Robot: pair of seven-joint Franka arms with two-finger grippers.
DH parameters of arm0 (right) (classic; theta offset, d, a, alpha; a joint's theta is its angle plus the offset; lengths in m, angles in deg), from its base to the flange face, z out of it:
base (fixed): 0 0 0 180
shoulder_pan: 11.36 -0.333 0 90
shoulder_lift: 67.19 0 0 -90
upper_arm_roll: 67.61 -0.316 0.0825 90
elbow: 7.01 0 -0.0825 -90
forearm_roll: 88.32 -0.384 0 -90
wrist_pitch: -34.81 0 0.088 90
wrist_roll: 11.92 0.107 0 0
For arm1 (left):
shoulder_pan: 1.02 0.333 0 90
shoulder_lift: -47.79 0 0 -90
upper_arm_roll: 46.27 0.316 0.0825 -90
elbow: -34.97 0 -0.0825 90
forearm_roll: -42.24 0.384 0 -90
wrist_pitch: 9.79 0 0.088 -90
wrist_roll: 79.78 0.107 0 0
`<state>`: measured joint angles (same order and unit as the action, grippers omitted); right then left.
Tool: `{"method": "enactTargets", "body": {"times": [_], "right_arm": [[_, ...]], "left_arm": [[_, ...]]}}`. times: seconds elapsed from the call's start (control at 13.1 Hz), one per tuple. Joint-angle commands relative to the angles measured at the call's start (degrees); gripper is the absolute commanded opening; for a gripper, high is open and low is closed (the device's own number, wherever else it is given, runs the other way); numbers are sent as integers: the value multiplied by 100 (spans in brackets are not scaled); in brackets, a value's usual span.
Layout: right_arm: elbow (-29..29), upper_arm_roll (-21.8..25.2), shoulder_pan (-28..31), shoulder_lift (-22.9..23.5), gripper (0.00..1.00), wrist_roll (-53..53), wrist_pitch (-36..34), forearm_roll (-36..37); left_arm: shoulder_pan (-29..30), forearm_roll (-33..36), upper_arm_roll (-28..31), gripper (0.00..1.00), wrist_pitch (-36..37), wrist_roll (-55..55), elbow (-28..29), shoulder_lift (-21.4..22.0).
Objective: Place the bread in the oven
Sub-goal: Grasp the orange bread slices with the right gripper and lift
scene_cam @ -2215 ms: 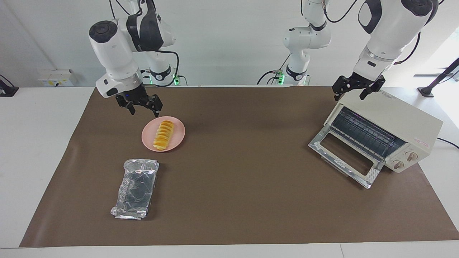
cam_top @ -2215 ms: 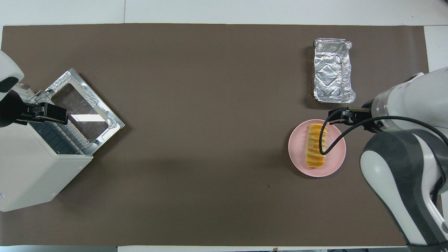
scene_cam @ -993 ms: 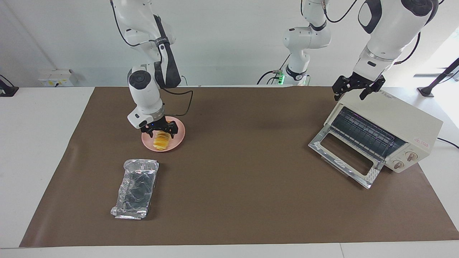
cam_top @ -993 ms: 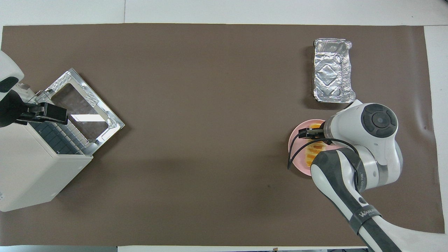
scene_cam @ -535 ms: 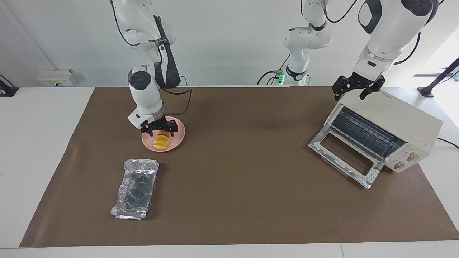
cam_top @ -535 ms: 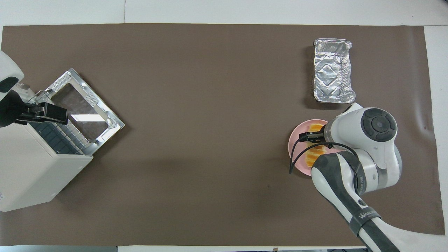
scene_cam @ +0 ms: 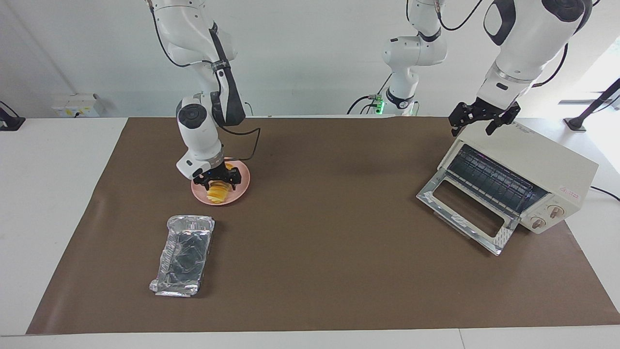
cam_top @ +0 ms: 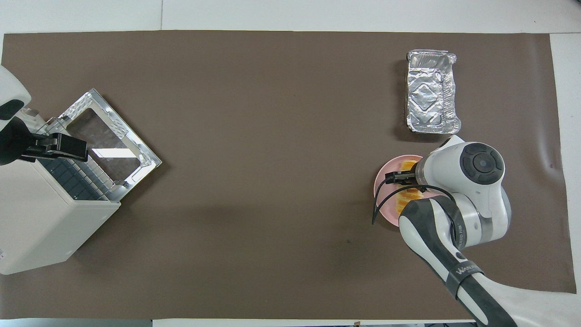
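The right gripper grabs the loaf by its middle next, to get it into the oven.
The bread is a ridged yellow-orange loaf lying on a round pink plate toward the right arm's end of the table. My right gripper is down on the plate, open, with one finger on either side of the loaf. From overhead the right arm's wrist hides most of the bread. The cream oven sits at the left arm's end with its glass door dropped open and the wire rack showing. My left gripper waits open just above the oven's top edge.
A crinkled silver foil tray lies on the brown mat, farther from the robots than the plate. A black cable loops from the right wrist over the plate's rim. The oven door juts out toward the table's middle.
The right arm swung in and dropped from above the plate's edge until its fingers straddle the bread; over the last second it settled slightly lower. The left arm stayed still.
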<state>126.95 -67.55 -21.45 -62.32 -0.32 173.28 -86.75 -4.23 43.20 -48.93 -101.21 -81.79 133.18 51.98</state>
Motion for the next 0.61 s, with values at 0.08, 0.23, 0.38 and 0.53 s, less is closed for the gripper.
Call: {"method": "enactTargets", "body": {"times": [0.08, 0.23, 0.38, 0.53], "right_arm": [[-19, -15, 43, -12, 0, 167, 31, 71], [-72, -15, -9, -3, 0, 176, -39, 71], [-212, -15, -1, -21, 0, 106, -205, 71], [-859, -6, 34, -38, 0, 1, -1019, 79]], "left_arm": [[66, 53, -25, 100, -34, 43, -22, 3], [66, 53, -25, 100, -34, 43, -22, 3], [66, 53, -25, 100, -34, 43, -22, 3], [66, 53, -25, 100, -34, 43, -22, 3]]}}
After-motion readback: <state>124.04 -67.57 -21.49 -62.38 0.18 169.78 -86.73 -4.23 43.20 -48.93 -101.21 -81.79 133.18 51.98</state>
